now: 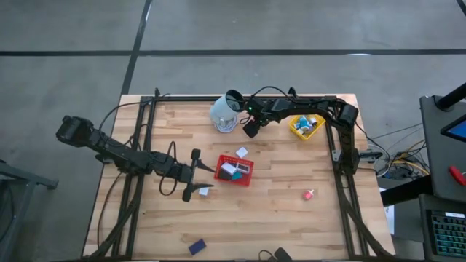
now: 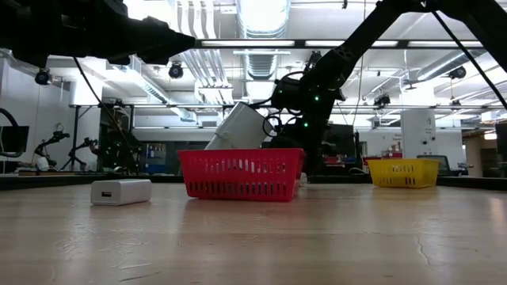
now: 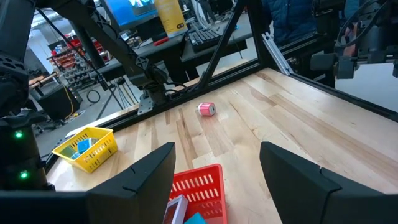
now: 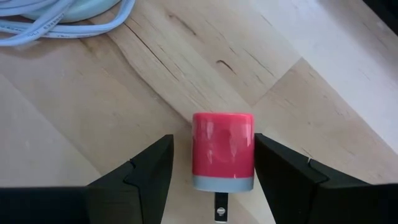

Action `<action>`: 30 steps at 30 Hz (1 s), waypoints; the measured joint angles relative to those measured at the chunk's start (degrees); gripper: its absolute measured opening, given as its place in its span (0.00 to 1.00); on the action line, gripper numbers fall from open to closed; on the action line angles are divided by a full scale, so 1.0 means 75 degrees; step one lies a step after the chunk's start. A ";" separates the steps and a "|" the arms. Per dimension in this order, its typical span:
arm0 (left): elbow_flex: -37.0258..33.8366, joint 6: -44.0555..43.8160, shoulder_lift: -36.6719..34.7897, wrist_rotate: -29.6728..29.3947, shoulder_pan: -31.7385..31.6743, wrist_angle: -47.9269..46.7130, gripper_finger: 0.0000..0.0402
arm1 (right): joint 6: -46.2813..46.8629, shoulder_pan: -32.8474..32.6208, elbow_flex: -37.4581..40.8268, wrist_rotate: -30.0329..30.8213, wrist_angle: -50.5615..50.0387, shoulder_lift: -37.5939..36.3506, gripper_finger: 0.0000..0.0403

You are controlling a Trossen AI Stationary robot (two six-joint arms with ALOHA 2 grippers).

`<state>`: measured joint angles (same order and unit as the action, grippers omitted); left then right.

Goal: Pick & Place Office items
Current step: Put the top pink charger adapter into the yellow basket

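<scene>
I should close my right gripper next, because its fingers reach down on either side of the pink-red block (image 4: 222,146).
A pink-red block (image 4: 222,146) with a grey end and a metal prong lies on the wood between the fingers of my right gripper (image 4: 214,138), which is open and points steeply down beside the tilted pale cup (image 1: 222,116). My left gripper (image 1: 194,175) is open and holds nothing, just left of the red tray (image 1: 234,170), which holds a few office items. A white block (image 1: 206,191) rests flat on the table near it. A second pink item (image 1: 309,193) lies toward the right, and a dark blue block (image 1: 196,247) near the front edge. My right gripper straddles the pink-red block from above, slanting down. One finger (image 4: 280,168) stands right at the block's side (image 4: 250,149); whether it touches I cannot tell. Bare wood shows between the other finger (image 4: 149,168) and the block.
The yellow tray (image 1: 306,126) with several items stands at the back right. A white flat item (image 1: 242,153) lies just beyond the red tray. White cables (image 4: 68,22) lie close to my right gripper. Open wood lies at the table's middle and front right.
</scene>
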<state>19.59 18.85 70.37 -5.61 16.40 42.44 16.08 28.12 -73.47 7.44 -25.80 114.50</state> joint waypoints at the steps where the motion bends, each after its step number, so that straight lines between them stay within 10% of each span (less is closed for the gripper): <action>1: 0.0000 0.0000 0.0000 0.0000 0.0000 0.0000 0.60 | 0.0000 0.0000 0.0000 0.0000 0.0000 0.0000 0.53; 13: 0.0000 0.0000 0.0000 0.0000 0.0000 0.0000 0.60 | -0.0092 0.0000 0.0028 0.0226 -0.0108 -0.0001 0.32; 30: -0.0003 0.0000 -0.0001 0.0000 -0.0002 0.0000 0.60 | -0.0637 -0.0100 0.0134 0.0449 -0.0099 -0.0017 0.31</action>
<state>19.57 18.85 70.36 -5.61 16.39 42.44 11.30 27.37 -72.47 10.81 -26.54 114.37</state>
